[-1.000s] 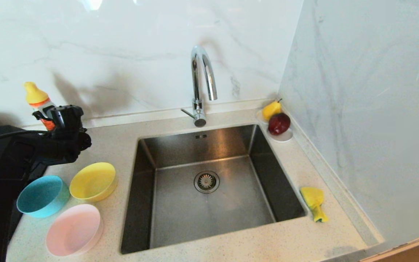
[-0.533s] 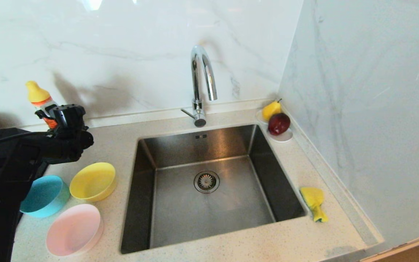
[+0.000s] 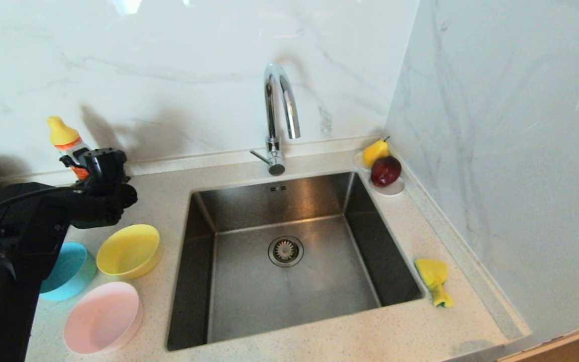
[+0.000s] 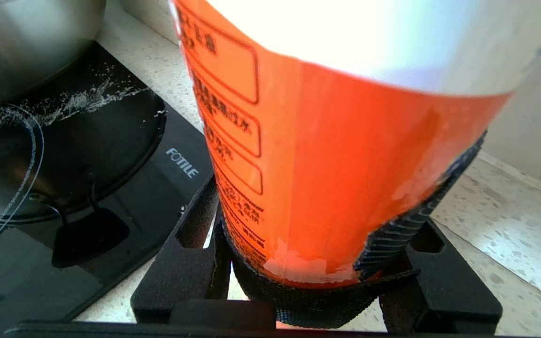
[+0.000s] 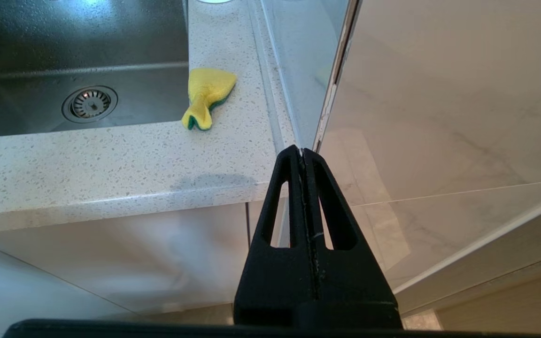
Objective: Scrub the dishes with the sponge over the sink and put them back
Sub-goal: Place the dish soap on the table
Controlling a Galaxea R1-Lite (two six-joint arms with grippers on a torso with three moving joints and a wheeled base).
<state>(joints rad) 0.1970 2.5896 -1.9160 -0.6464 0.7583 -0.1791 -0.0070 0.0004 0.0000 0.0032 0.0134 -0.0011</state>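
My left gripper opens now, as it is time to let go: in the left wrist view the orange bottle's lower part (image 4: 308,248) sits down at the counter beside the hob.
Three dishes sit on the counter left of the sink (image 3: 319,281): a yellow bowl (image 3: 128,250), a light blue bowl (image 3: 68,271) half hidden by my left arm, and a pale pink bowl (image 3: 102,317). The sponge (image 3: 434,279) lies crumpled on the counter at the sink's right edge, and the right wrist view shows the sponge (image 5: 207,94) too. My left gripper (image 3: 81,166) is behind the bowls near the back wall, shut on an orange bottle (image 4: 327,155) with a yellow cap (image 3: 62,130). My right gripper (image 5: 301,151) hangs shut and empty above and in front of the counter's front right corner.
A chrome faucet (image 3: 279,115) stands behind the sink. A white saucer (image 3: 387,190) with a pear and an apple sits in the back right corner. A black hob (image 4: 87,197) with a steel pot (image 4: 26,42) lies left of the bottle. A marble wall bounds the right side.
My left arm has shifted to the right along the back wall with the orange bottle in its grip, and it now covers more of the blue bowl. The right arm has not moved.
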